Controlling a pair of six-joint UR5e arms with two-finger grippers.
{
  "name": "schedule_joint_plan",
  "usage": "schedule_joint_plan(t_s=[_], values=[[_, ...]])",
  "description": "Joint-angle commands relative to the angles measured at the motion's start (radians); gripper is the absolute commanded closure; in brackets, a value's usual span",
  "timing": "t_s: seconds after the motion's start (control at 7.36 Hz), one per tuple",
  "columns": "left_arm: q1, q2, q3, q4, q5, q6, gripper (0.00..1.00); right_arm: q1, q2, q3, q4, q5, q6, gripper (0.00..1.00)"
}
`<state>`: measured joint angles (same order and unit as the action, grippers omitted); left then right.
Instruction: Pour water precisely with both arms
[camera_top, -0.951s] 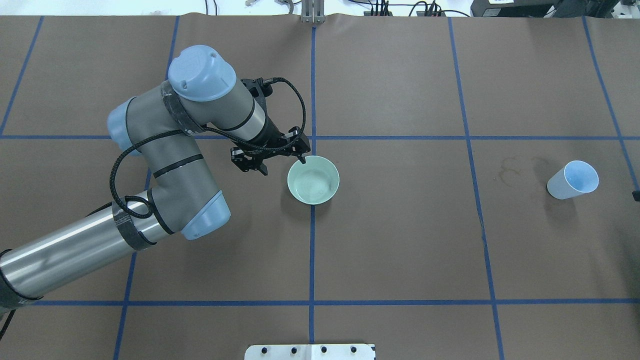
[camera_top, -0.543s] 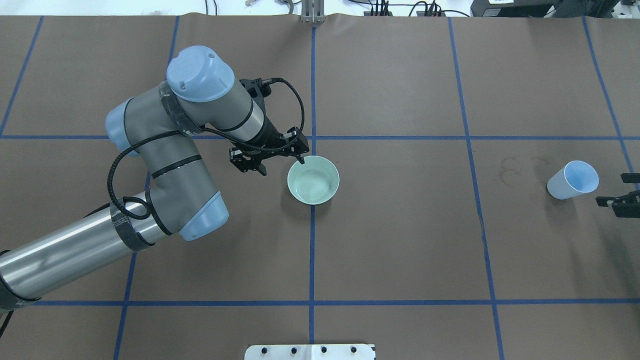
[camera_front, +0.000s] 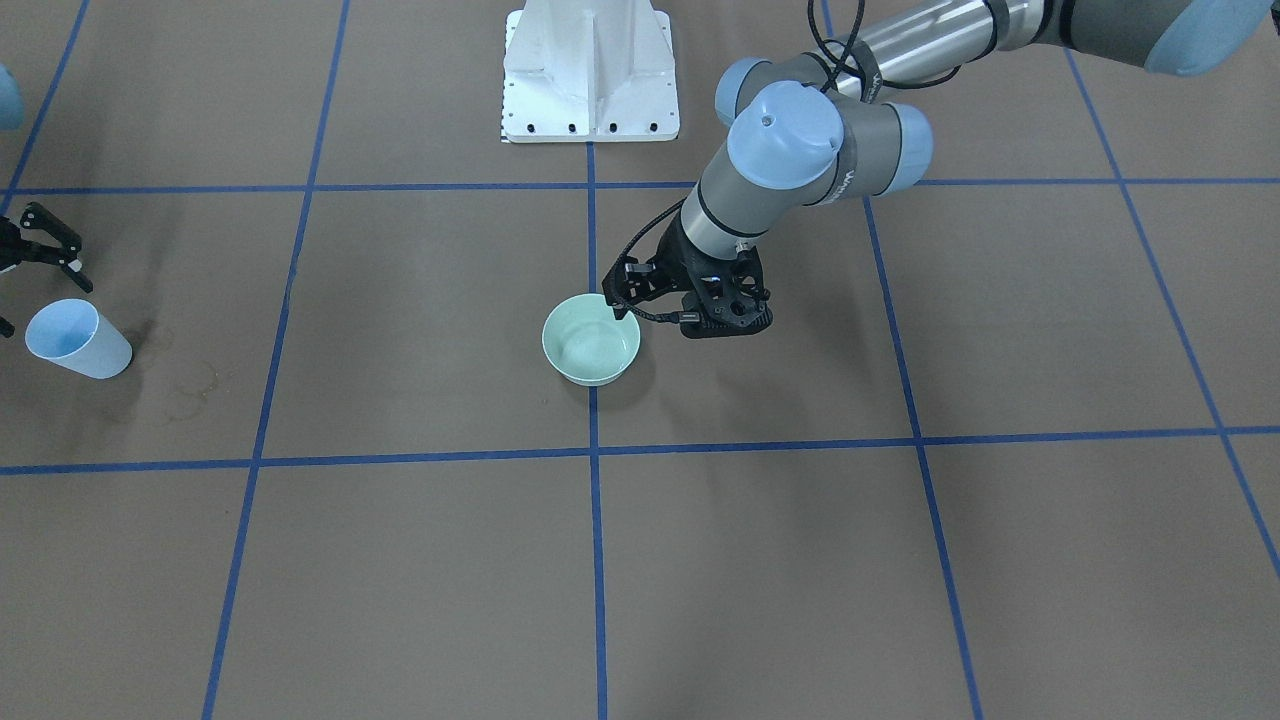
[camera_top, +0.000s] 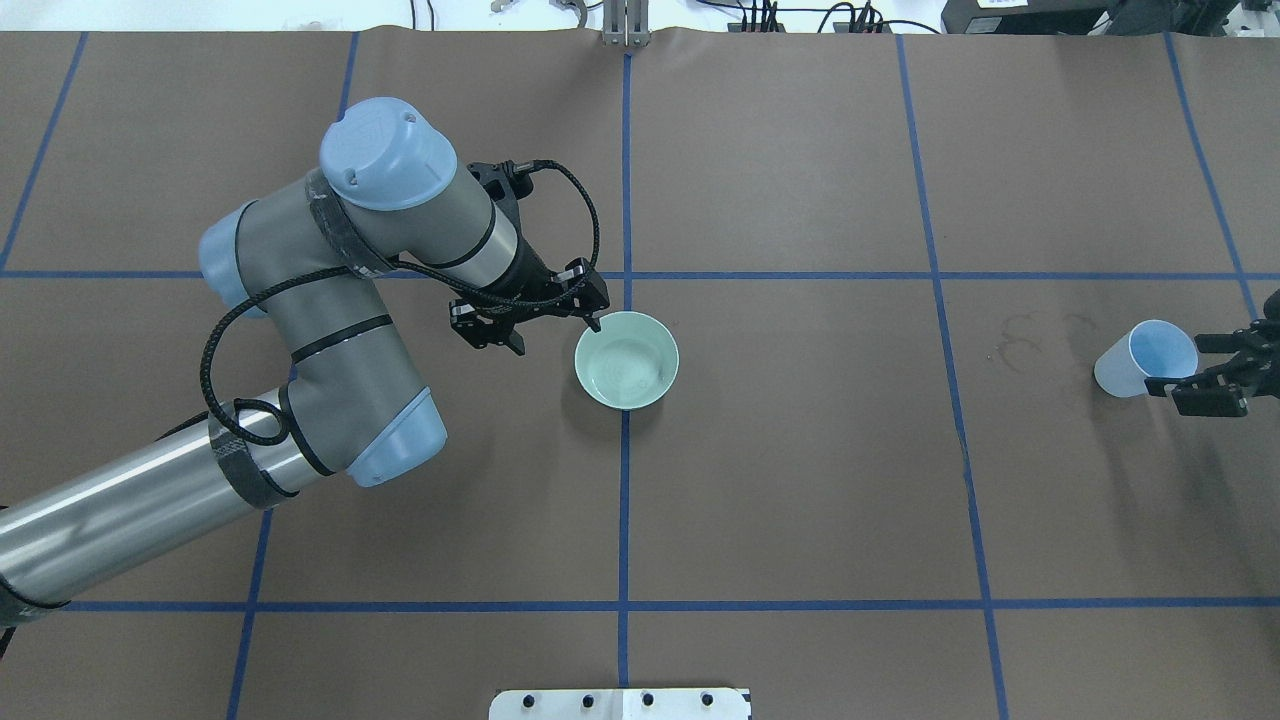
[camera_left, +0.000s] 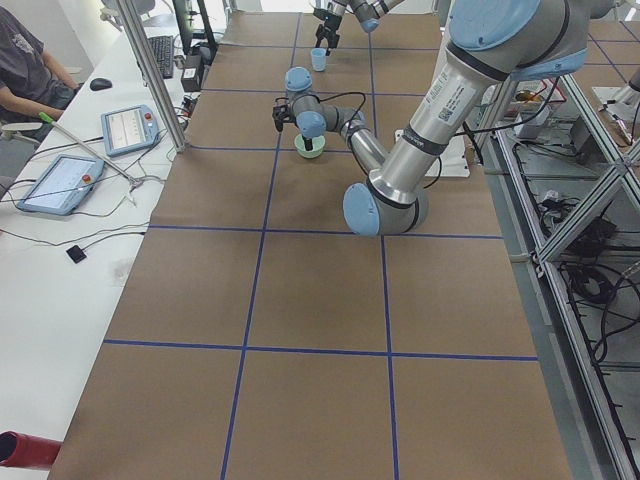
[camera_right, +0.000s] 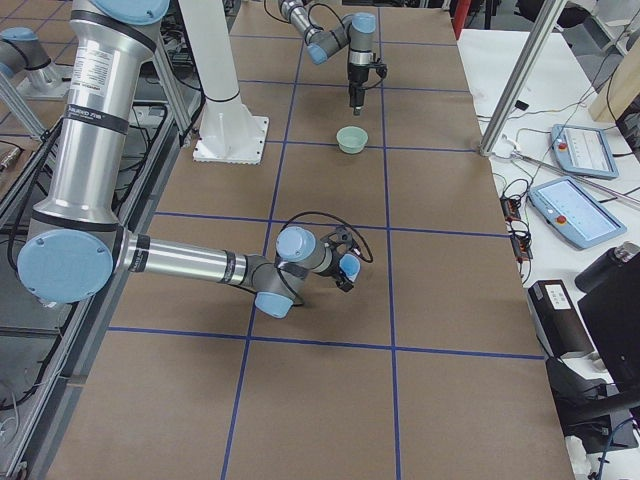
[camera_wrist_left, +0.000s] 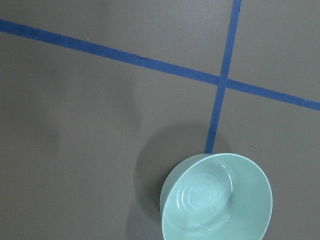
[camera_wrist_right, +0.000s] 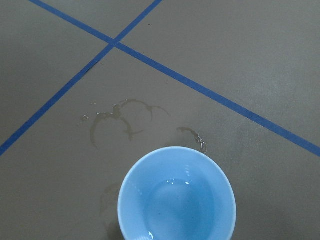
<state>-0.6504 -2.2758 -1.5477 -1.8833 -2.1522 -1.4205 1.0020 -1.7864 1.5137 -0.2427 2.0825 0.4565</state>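
Observation:
The light blue cup needs its rim free to pour water precisely, so my right gripper will next grab the cup around its body (camera_front: 94, 350) (camera_wrist_right: 127, 215).
A mint green bowl (camera_top: 627, 360) stands near the table's middle. In the left wrist view (camera_wrist_left: 216, 197) it shows faint ripples and small glints of water (camera_wrist_left: 210, 210). My left gripper (camera_top: 556, 335) is open and empty, just left of the bowl, with one fingertip (camera_top: 596, 323) close to the rim. A light blue cup (camera_top: 1145, 358) stands at the far right and holds a little water (camera_wrist_right: 175, 182). My right gripper (camera_top: 1215, 372) is open and empty, right beside the cup on its right. In the front view the right gripper (camera_front: 30, 290) sits at the left edge next to the cup (camera_front: 75, 340).
Faint wet ring marks show on the brown paper left of the cup, also in the right wrist view (camera_wrist_right: 120, 120). Blue tape lines cross the table. The white pedestal (camera_front: 590, 70) stands at the robot's side. The left arm's elbow (camera_top: 385, 160) looms left of the bowl.
My right gripper has come in from the right edge and now sits beside the blue cup. My left gripper has shifted slightly left, off the bowl's rim.

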Motion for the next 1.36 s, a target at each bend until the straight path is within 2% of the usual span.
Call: schedule_joint_plan(t_s=[0.0,0.54,0.82,1.22], values=[[0.0,0.001,0.0,0.001,0.0,0.0,0.08,-0.008,0.025,-0.021,0.0,-0.005,0.004,0.0],[-0.002,0.002,0.0,0.0,0.002,0.002,0.08,-0.04,0.039,-0.023,0.0,-0.047,0.004,0.02],[-0.002,0.002,0.0,0.0,0.002,0.002,0.08,-0.043,0.041,-0.027,0.0,-0.047,0.001,0.11],[-0.002,0.002,0.0,0.0,0.002,0.002,0.08,-0.043,0.041,-0.035,0.0,-0.047,0.002,0.11]])
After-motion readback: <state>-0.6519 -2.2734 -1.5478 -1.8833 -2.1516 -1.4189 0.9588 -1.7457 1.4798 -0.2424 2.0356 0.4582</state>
